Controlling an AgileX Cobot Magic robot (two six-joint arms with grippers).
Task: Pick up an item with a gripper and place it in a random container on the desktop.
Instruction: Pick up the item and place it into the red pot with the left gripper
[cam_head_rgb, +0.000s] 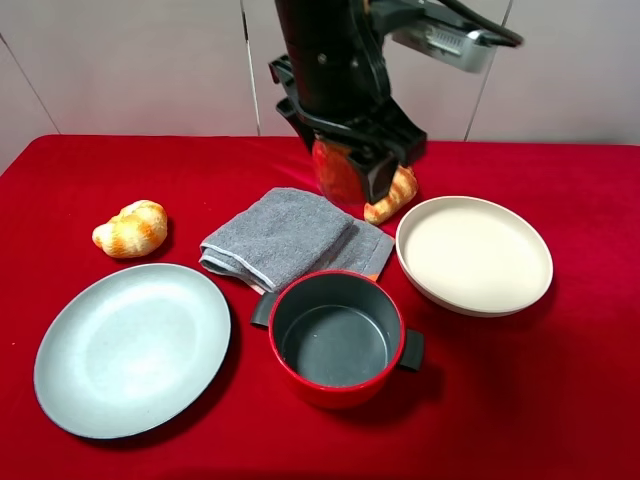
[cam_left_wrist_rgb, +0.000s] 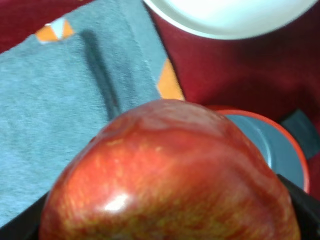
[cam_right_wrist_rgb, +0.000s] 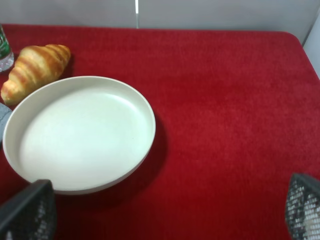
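I need to lower the apple (cam_head_rgb: 338, 172) about 12 cm and move it about 8 cm across, over the red pot, with my left gripper before I release it. The apple hangs high above the grey towel, short of the red pot's rim (cam_head_rgb: 335, 278).
The red, yellow-streaked apple (cam_head_rgb: 338, 172) hangs above the far edge of the grey towel, and my left gripper (cam_head_rgb: 352, 168) is shut on it. It fills the left wrist view as a big glossy apple (cam_left_wrist_rgb: 170, 175) with a black finger (cam_left_wrist_rgb: 306, 202) at its side. The red pot (cam_head_rgb: 330, 392), dark grey inside and empty, stands in front of the towel on the red desktop (cam_head_rgb: 540, 400). Its rim (cam_left_wrist_rgb: 280, 135) shows just past the apple. My right gripper (cam_right_wrist_rgb: 160, 215) is open, high over the desktop beside the cream dish, and it holds nothing.
A grey plate (cam_head_rgb: 60, 350) lies front left. A cream dish (cam_head_rgb: 540, 250) sits right of the pot. One croissant (cam_head_rgb: 131, 228) is at the left, another (cam_head_rgb: 392, 198) lies behind the dish. The folded grey towel (cam_head_rgb: 285, 235) lies mid-table.
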